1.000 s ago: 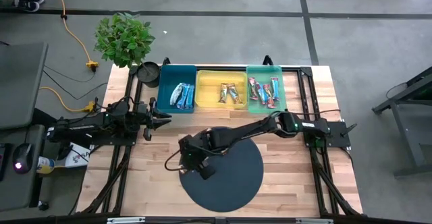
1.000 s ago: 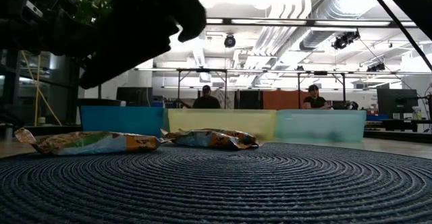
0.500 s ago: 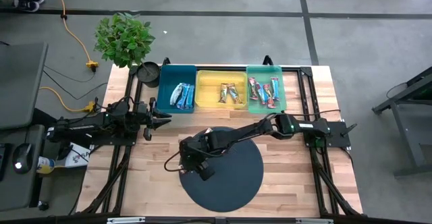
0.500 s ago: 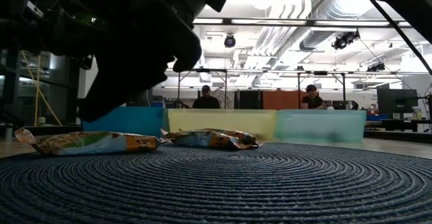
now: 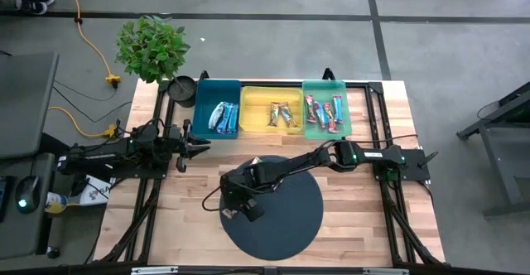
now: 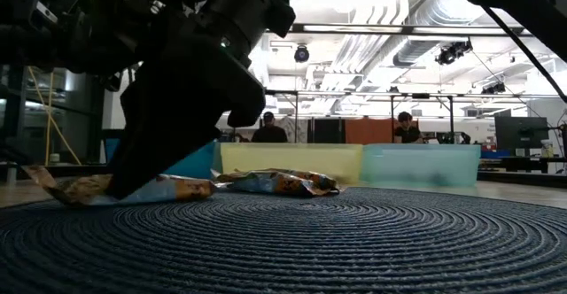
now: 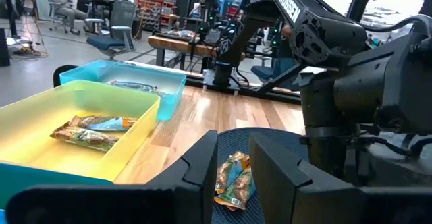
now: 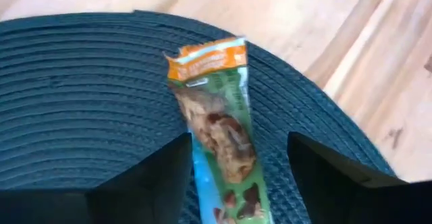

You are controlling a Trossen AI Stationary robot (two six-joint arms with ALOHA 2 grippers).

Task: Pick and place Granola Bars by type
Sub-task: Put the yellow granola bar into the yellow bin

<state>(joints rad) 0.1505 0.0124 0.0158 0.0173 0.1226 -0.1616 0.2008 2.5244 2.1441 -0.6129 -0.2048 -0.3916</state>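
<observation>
The robot's right gripper will sort the orange-ended bar into the yellow bin, so it will next grab the bar by its green middle.
Two granola bars lie on the dark round mat. One, with an orange end and a green-blue wrapper, lies near the mat's left edge. The other lies farther back. My right gripper has come down over the first bar and is open, one finger on each side of it. My left gripper waits level at the table's left side, its fingers a little apart with nothing between them. More bars lie sorted in the three bins. My right gripper slants down from the table's right over the orange-ended bar, and its fingers straddle the bar's long sides. The bar lies flat on the mat. In the low view a dark finger reaches down to the wrapper, but I cannot tell whether it touches.
A teal bin, a yellow bin and a green bin stand in a row at the table's far edge. A potted plant stands at the far left corner. Bare wood lies to the mat's right.
My right gripper has come down toward the bar at the mat's left edge, from well above it to just over the wrapper. Both bars lie where they were.
</observation>
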